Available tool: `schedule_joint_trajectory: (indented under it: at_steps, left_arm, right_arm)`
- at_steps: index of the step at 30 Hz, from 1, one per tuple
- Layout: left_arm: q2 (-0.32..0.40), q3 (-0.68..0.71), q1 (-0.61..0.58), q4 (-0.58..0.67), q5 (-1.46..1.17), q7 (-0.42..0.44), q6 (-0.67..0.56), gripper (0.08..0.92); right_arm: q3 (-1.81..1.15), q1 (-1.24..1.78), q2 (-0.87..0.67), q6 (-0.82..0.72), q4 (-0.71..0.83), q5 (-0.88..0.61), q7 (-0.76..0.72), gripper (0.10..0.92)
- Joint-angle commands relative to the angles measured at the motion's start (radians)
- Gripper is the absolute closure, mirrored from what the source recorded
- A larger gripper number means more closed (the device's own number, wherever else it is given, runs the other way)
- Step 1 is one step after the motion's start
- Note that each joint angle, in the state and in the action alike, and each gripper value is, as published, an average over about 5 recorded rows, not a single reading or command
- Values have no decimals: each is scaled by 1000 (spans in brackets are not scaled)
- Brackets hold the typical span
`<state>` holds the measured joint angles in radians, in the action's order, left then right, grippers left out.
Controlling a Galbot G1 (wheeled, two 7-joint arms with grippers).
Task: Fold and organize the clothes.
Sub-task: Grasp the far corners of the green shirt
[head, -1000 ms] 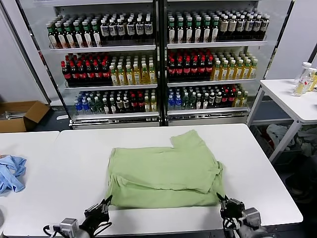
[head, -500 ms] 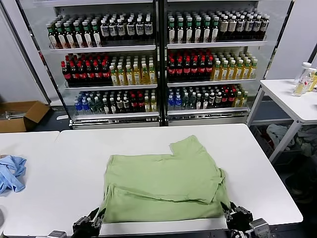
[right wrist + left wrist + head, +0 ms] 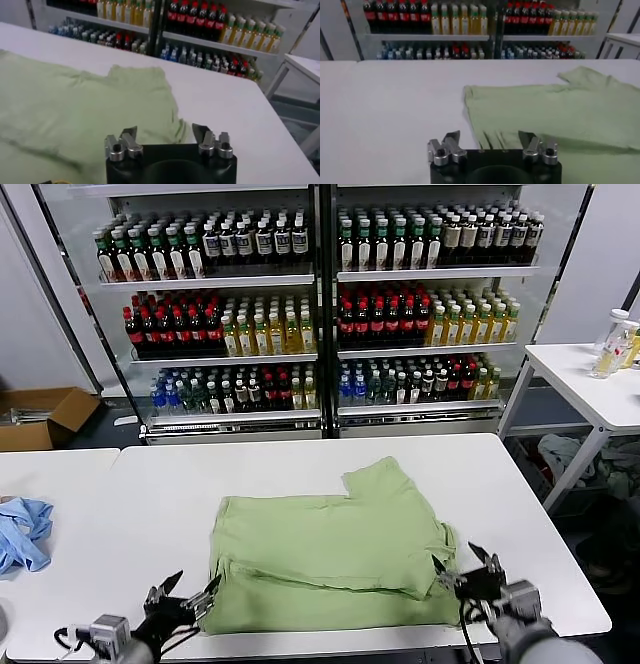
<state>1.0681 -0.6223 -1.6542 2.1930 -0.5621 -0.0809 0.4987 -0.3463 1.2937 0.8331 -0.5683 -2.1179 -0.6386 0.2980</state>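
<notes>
The green shirt (image 3: 330, 549) needs to be folded into a neat strip, so my right gripper should grab it next by its protruding sleeve (image 3: 380, 478).
The light green shirt (image 3: 330, 549) lies folded on the white table (image 3: 150, 504), one sleeve sticking out toward the far side; its collar, buttons and print are hidden. It also shows in the left wrist view (image 3: 555, 105) and the right wrist view (image 3: 65, 100). My left gripper (image 3: 185, 594) is open and empty at the shirt's near left corner, just above the table. My right gripper (image 3: 466, 565) is open and empty at the shirt's near right corner. In the wrist views each gripper, left (image 3: 490, 138) and right (image 3: 165, 131), holds nothing between its spread fingers.
A light blue cloth (image 3: 22, 532) lies at the far left on the adjoining table. Drink coolers (image 3: 320, 304) full of bottles stand behind the table. A second white table (image 3: 590, 384) with bottles stands at the right. A cardboard box (image 3: 40, 416) sits on the floor at the left.
Both grippers pulled the shirt's near edge toward me, then let go. They now stand open and raised at the near corners. The shirt lies slightly nearer than a second ago.
</notes>
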Motion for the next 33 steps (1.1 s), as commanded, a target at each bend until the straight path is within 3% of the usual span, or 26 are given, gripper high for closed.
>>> schedule_joint_trajectory:
  at_steps: [1,8,14,33]
  left_arm:
    - [-89,143,401,-272,-25,-25,-5,200]
    - [-82,280,602,-462,11,-35,10,177]
    - [-48,356,700,-566,58,-34,11,177]
    - [-7,424,779,-648,46,-26,21,177]
  right_arm:
    - [238,-456,35,-10,292,-77,20,204]
    - [365,-633,120,-10,517,-121,17,202]
    - [432,-750,182,-10,652,-146,13,203]
    - [511,-859,292,-11,853,-189,-17,203]
